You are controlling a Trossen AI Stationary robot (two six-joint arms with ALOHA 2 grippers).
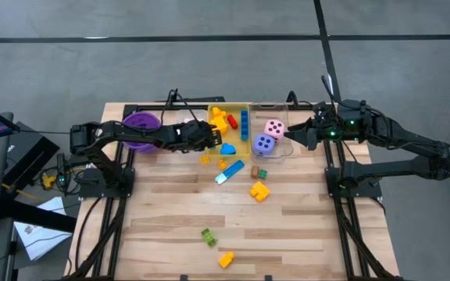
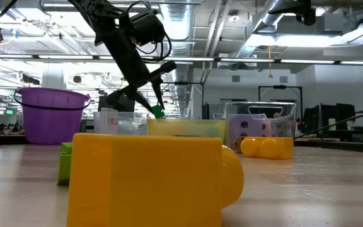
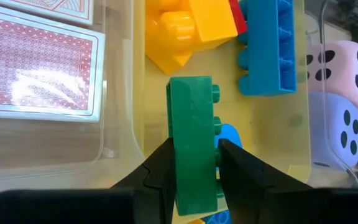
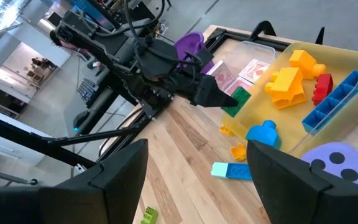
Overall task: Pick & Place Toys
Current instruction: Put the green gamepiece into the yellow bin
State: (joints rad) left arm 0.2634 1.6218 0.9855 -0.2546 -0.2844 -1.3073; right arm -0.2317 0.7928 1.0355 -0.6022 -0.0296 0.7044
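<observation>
I should release the block from my left gripper now: the green block's front end hangs inside the yellow bin's rim, so the block would fall into the bin.
My left gripper is shut on a green block over the near-left rim of the yellow bin; the block also shows in the low view and the right wrist view. In the bin lie yellow blocks, a red block and a long blue block. A pink die and a purple die sit in the clear bin to its right. Playing cards lie in another clear bin to its left. My right gripper hangs open, high by the table's right edge. My left gripper pinches the green block between its two fingers at the block's rear end, one finger on the studded face, the other on the opposite face. The fingers slant down from the table's left and lie along the block. It sticks out ahead of the fingertips, lifted clear.
A purple bucket stands at the far left. Loose blocks lie on the wood: a blue one, an orange-yellow one, a green one and a yellow one near the front edge.
</observation>
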